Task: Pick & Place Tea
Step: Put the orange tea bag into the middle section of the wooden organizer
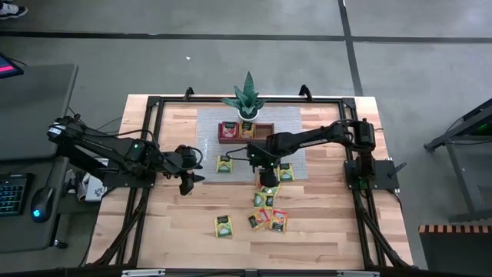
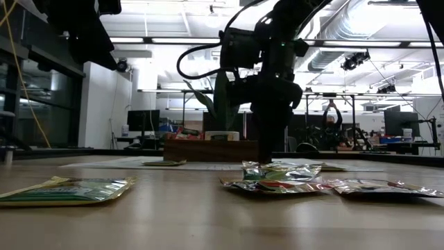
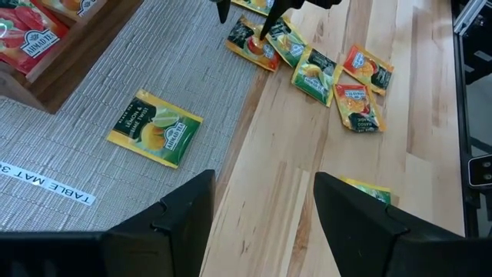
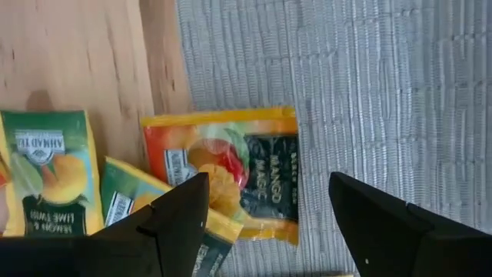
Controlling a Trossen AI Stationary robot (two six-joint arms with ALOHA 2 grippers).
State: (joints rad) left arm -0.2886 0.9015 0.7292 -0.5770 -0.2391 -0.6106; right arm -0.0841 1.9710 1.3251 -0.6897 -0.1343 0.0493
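Note:
I should grab the orange mango packet by its dark-labelled end (image 4: 271, 174) with my right gripper next, to place it in the wooden tray.
Small tea packets lie flat on the table. An orange mango packet (image 4: 231, 173) lies half on the grey mat, overlapping green-and-yellow ones (image 4: 46, 165). My right gripper (image 4: 269, 192) (image 1: 266, 181) is open and low over it, a finger on either side; whether they touch it I cannot tell. More packets (image 1: 269, 219) (image 2: 277, 177) lie toward the near edge, and one lies alone (image 1: 224, 225). A lime-yellow packet (image 3: 154, 128) (image 1: 224, 164) rests on the mat. My left gripper (image 3: 265, 196) (image 1: 192, 171) is open and hovers left of the mat over bare wood.
A brown wooden tray (image 1: 265, 141) (image 2: 208, 149) stands on the grey mat (image 1: 207, 123), with red and yellow packets in two of its compartments. A spiky potted plant (image 1: 247, 98) stands just beyond it. Bare wood stretches along the near edge and the left side.

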